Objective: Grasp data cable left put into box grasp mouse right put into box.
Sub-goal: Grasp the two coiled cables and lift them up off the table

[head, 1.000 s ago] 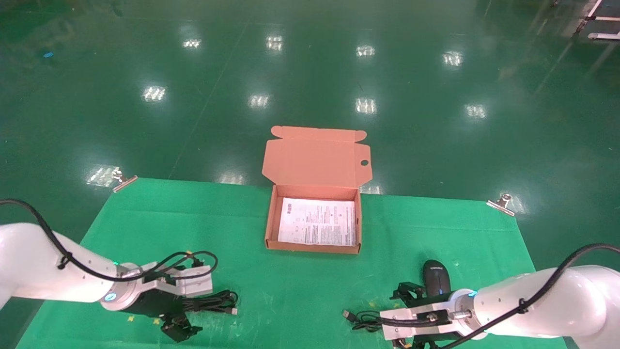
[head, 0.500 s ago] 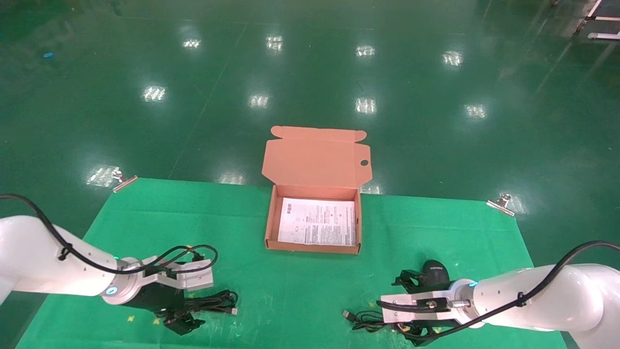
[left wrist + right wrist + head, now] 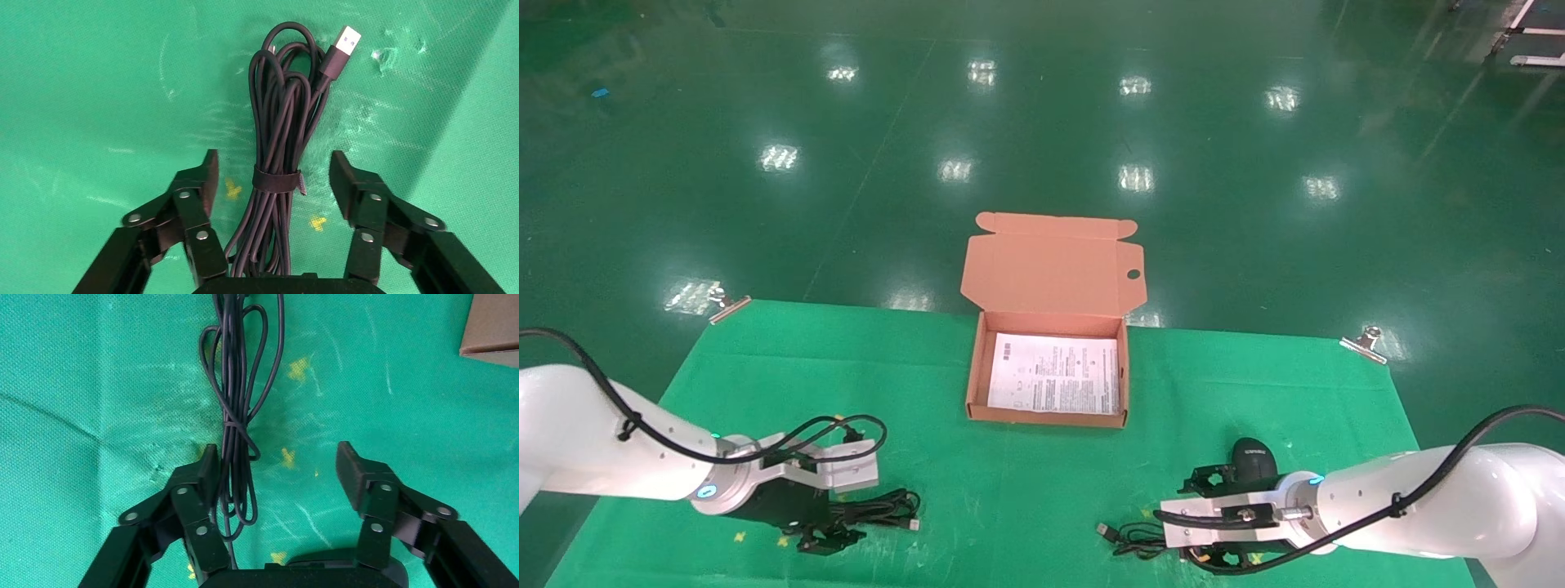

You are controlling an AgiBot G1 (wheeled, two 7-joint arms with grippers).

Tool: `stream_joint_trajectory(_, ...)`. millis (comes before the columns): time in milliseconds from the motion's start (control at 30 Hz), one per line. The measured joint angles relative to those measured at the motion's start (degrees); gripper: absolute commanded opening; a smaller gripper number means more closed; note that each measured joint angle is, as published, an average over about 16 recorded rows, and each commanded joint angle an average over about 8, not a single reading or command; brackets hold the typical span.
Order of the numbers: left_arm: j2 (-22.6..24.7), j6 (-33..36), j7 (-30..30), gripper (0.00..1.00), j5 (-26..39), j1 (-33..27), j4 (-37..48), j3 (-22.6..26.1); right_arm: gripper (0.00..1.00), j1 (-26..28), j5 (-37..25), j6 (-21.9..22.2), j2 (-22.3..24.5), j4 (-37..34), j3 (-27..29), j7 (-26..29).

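I should grab the data cable (image 3: 278,141) by the tie around its middle (image 3: 275,181) with my left gripper next, because the loose loops spread apart toward the plug.
The data cable (image 3: 878,510) (image 3: 278,141) lies as a tied black bundle on the green cloth at the near left, silver plug pointing right. My left gripper (image 3: 846,517) (image 3: 273,168) is low over it and open, one finger on each side of the tie, not touching. The black mouse (image 3: 1253,459) sits near right, mostly under my right wrist. My right gripper (image 3: 1204,523) (image 3: 275,462) is open above the cloth. The mouse's thin cord (image 3: 235,416) runs along one finger. The open box (image 3: 1046,418) lies centre with a white sheet (image 3: 1054,374) inside.
The box lid (image 3: 1054,265) stands folded back past the far table edge. The mouse cord's USB plug (image 3: 1104,529) lies on the cloth between the arms. Metal clips (image 3: 730,306) (image 3: 1365,341) hold the cloth's far corners. A box corner (image 3: 492,324) shows in the right wrist view.
Both grippers have dropped lower toward the cloth. The left now straddles the cable bundle. The right arm has shifted forward, covering more of the mouse.
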Motion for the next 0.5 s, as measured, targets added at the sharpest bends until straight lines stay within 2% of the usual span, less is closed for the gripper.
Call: stream_joint_trajectory(500,-0.03,0.04,-0.06,0.0,0.07,0.04,-0.22,0.05,0.0,-0.03,-0.03,-0.17,0.03,0.13,-0.05,-0.03)
